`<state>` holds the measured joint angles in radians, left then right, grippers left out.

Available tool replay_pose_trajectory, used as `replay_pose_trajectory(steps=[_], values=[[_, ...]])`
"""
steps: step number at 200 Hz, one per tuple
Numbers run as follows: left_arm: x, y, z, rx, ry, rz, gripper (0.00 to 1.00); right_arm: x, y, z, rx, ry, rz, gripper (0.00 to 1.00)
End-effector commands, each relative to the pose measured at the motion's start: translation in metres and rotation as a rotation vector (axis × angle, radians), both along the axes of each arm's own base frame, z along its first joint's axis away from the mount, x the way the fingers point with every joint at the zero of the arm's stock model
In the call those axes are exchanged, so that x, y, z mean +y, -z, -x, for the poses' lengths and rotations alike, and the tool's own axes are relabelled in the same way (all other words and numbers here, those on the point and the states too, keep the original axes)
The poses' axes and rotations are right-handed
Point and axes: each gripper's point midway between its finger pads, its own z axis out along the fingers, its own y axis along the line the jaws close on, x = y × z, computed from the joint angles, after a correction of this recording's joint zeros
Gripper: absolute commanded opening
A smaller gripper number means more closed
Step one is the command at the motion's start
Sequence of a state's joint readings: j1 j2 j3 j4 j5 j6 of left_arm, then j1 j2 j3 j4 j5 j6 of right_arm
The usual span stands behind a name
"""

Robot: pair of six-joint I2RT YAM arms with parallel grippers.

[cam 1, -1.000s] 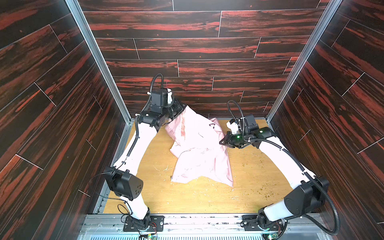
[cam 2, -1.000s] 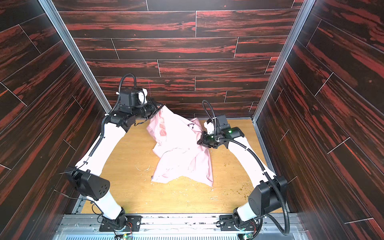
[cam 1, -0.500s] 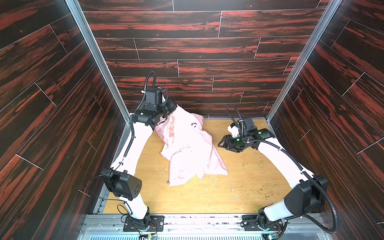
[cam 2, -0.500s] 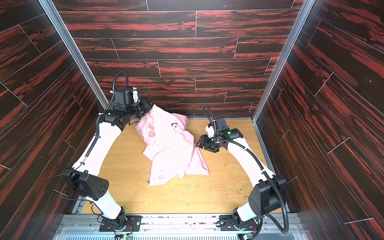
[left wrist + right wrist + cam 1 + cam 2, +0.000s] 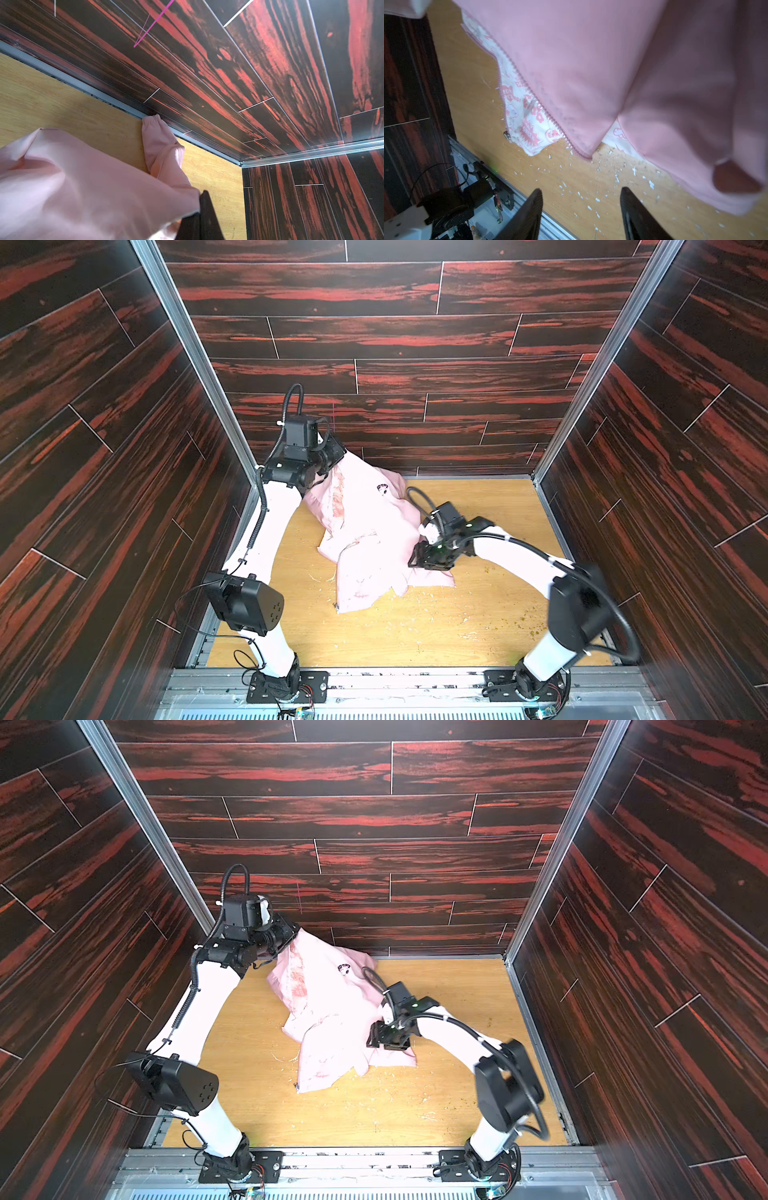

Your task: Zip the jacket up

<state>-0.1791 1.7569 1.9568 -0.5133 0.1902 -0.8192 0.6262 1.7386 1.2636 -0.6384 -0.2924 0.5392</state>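
My right gripper grabs the jacket's front panel by its hem corner (image 5: pixel 587 154) beside the open zipper teeth next, to spread the jacket flat for zipping.
The light-pink jacket (image 5: pixel 374 539) (image 5: pixel 332 1011) drapes from the back left down onto the wooden table, its dark chest emblem (image 5: pixel 382 488) facing up. My left gripper (image 5: pixel 332 456) (image 5: pixel 289 936) (image 5: pixel 200 195) is raised near the back-left corner, shut on the jacket's upper edge. One sleeve cuff (image 5: pixel 150 120) lies against the back wall. My right gripper (image 5: pixel 415 562) (image 5: pixel 371 1040) (image 5: pixel 580 190) hovers over the jacket's right side, open with nothing between its fingers. The right wrist view shows the patterned lining (image 5: pixel 527 124), the open zipper teeth (image 5: pixel 529 93) and the metal slider (image 5: pixel 506 135) at the hem.
Dark red wood-grain walls (image 5: pixel 415 344) close in the table (image 5: pixel 478 626) on three sides. White and yellowish crumbs (image 5: pixel 596 199) litter the boards by the hem. A metal rail (image 5: pixel 395 680) with both arm bases runs along the front edge.
My right gripper has opened, let go of the jacket and come forward and lower. My left gripper has drawn the jacket's top toward the back-left corner; the cloth has slumped leftward.
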Motion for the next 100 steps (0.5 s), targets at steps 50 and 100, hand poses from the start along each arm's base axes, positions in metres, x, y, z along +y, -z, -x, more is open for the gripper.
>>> replay_pose_trajectory(steps=[50, 100], values=[[0.003, -0.009, -0.007, -0.021, 0.009, 0.028, 0.0, 0.031, 0.059, -0.012, 0.089, -0.018, 0.0, 0.55], [0.008, -0.006, -0.009, -0.015, 0.002, 0.032, 0.0, 0.032, 0.029, -0.021, 0.029, -0.003, -0.021, 0.07]])
